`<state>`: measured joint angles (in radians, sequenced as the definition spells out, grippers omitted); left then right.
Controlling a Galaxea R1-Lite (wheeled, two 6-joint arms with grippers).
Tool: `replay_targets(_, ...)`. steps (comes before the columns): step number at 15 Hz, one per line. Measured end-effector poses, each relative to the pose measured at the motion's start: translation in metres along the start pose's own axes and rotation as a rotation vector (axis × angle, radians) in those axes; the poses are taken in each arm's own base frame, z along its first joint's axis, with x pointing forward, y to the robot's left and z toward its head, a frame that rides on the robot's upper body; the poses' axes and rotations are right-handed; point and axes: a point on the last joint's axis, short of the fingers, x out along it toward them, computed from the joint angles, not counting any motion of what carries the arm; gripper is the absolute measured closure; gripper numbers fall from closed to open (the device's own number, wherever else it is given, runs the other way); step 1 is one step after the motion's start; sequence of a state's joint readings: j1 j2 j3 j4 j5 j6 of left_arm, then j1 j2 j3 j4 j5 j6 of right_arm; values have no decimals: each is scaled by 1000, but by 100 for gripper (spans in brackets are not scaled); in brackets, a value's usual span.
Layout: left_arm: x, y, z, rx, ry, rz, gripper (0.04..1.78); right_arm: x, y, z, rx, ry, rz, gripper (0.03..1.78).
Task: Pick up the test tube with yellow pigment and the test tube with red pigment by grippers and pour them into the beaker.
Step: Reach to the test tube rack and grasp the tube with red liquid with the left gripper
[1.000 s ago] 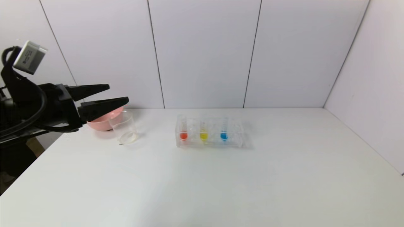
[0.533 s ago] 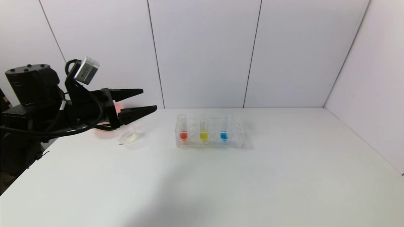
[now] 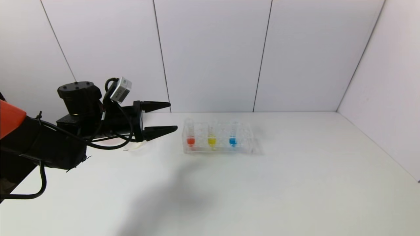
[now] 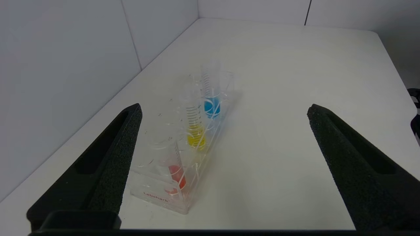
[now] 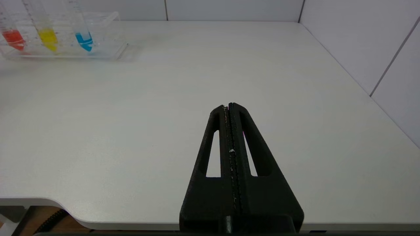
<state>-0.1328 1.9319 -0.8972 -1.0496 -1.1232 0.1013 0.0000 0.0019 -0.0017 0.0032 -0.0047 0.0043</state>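
Note:
My left gripper reaches the red test tube next and grabs its upper end just under its rim (image 3: 190,126), since the rack closes around the tube's lower body.
The test tube with red pigment (image 3: 190,136) stands at the left end of a clear rack (image 3: 242,146). The test tube with yellow pigment (image 3: 212,137) stands just right of it. In the left wrist view the red tube (image 4: 177,173) is nearest and the yellow tube (image 4: 196,137) is behind it. My left gripper (image 3: 174,115) hovers open just left of the rack, its tips pointing at it with nothing between them (image 4: 224,109). The beaker (image 3: 135,146) is mostly hidden behind that gripper. My right gripper (image 5: 228,105) is shut and empty near the table's front edge, out of the head view.
A blue-liquid tube (image 3: 233,137) stands third in the rack, also in the right wrist view (image 5: 83,37). White wall panels close the table at the back and right. The table's front edge (image 5: 131,226) shows under the right gripper.
My left arm has swung right from the table's left edge toward the rack, staying open. It now covers the pink bowl and most of the beaker.

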Motion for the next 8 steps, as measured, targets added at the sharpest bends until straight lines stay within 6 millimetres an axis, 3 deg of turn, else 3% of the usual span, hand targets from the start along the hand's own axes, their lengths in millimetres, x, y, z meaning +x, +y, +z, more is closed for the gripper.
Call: replay_targets(8,33,25,-33,-45,14,-41,6,0,0,0,0,0,0,170)
